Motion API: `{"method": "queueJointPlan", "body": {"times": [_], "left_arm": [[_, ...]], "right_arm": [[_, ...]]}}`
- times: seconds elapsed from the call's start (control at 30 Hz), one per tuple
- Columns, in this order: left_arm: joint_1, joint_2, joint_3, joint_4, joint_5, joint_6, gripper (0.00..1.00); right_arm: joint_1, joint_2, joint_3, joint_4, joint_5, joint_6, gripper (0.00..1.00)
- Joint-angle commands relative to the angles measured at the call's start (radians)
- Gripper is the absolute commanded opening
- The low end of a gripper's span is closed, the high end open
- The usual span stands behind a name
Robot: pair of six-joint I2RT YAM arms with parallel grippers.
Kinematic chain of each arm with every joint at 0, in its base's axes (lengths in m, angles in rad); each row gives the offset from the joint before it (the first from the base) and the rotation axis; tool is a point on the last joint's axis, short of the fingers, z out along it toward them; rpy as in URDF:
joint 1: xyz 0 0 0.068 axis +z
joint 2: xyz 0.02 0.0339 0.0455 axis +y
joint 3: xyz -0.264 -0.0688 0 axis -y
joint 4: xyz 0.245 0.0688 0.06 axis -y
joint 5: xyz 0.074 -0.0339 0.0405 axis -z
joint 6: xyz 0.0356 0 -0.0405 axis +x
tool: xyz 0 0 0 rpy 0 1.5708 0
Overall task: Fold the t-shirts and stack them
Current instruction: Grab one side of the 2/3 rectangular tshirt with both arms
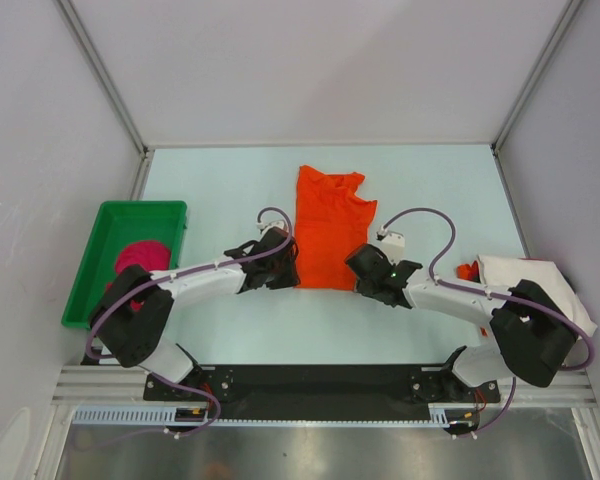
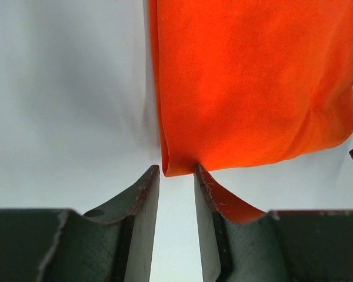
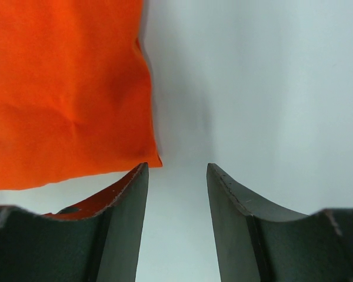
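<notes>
The right gripper grabs the orange t-shirt's near corner [image 3: 156,161] next, opposite my left gripper's corner, to fold the t-shirt's near end over evenly.
The bright orange t-shirt [image 1: 329,226] lies folded into a long strip on the middle of the table. My left gripper [image 1: 284,268] is open at its near left corner; in the left wrist view the shirt [image 2: 253,82] has that corner just past the open gripper [image 2: 176,171]. My right gripper [image 1: 363,268] is open at the near right corner; the right wrist view shows the shirt [image 3: 65,88] beside the empty gripper [image 3: 176,167]. The magenta-pink t-shirt [image 1: 143,256] lies bunched in the tray. The off-white t-shirt [image 1: 540,285] lies at the right edge.
A green plastic tray [image 1: 100,232] stands at the left of the table. A small orange-red thing [image 1: 468,270] lies by the off-white shirt. Grey walls close the table at the back and both sides.
</notes>
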Motion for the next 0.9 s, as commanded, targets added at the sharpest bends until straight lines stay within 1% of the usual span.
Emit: {"method": "queueJointPlan", "body": {"times": [0.0,0.27,0.4,0.43,0.47,0.53,0.57,0.6,0.63,0.7,0.8,0.87], "left_arm": [[-0.006,0.007,-0.012,0.032,0.011,-0.026,0.35],[-0.006,0.019,-0.012,0.036,0.020,-0.029,0.35],[-0.006,0.032,-0.009,0.036,0.028,-0.026,0.31],[-0.006,0.035,-0.009,0.033,0.029,-0.026,0.31],[-0.006,0.036,-0.009,0.032,0.031,-0.026,0.26],[-0.006,0.044,-0.008,0.026,0.032,-0.025,0.22],[-0.006,0.045,-0.008,0.023,0.031,-0.025,0.17],[-0.006,0.047,-0.009,0.023,0.032,-0.025,0.15],[-0.006,0.052,-0.009,0.018,0.031,-0.025,0.14],[-0.006,0.055,-0.011,0.016,0.031,-0.023,0.10],[-0.006,0.059,-0.011,0.016,0.032,-0.023,0.06],[-0.006,0.056,-0.012,0.013,0.029,-0.020,0.05]], "right_arm": [[-0.009,0.016,0.031,0.047,-0.003,-0.009,0.50],[-0.006,0.101,0.039,0.097,-0.041,-0.002,0.50],[-0.006,0.145,0.042,0.099,-0.044,-0.002,0.49],[-0.006,0.153,0.040,0.097,-0.043,0.000,0.47],[-0.006,0.161,0.040,0.097,-0.046,0.000,0.45],[-0.008,0.179,0.042,0.091,-0.046,0.004,0.37],[-0.005,0.184,0.039,0.090,-0.046,0.009,0.35],[-0.002,0.187,0.036,0.090,-0.046,0.012,0.32],[0.000,0.188,0.033,0.091,-0.047,0.014,0.28],[0.003,0.194,0.030,0.087,-0.047,0.020,0.25],[0.009,0.197,0.028,0.077,-0.047,0.026,0.19],[0.015,0.196,0.026,0.071,-0.044,0.024,0.13]]}}
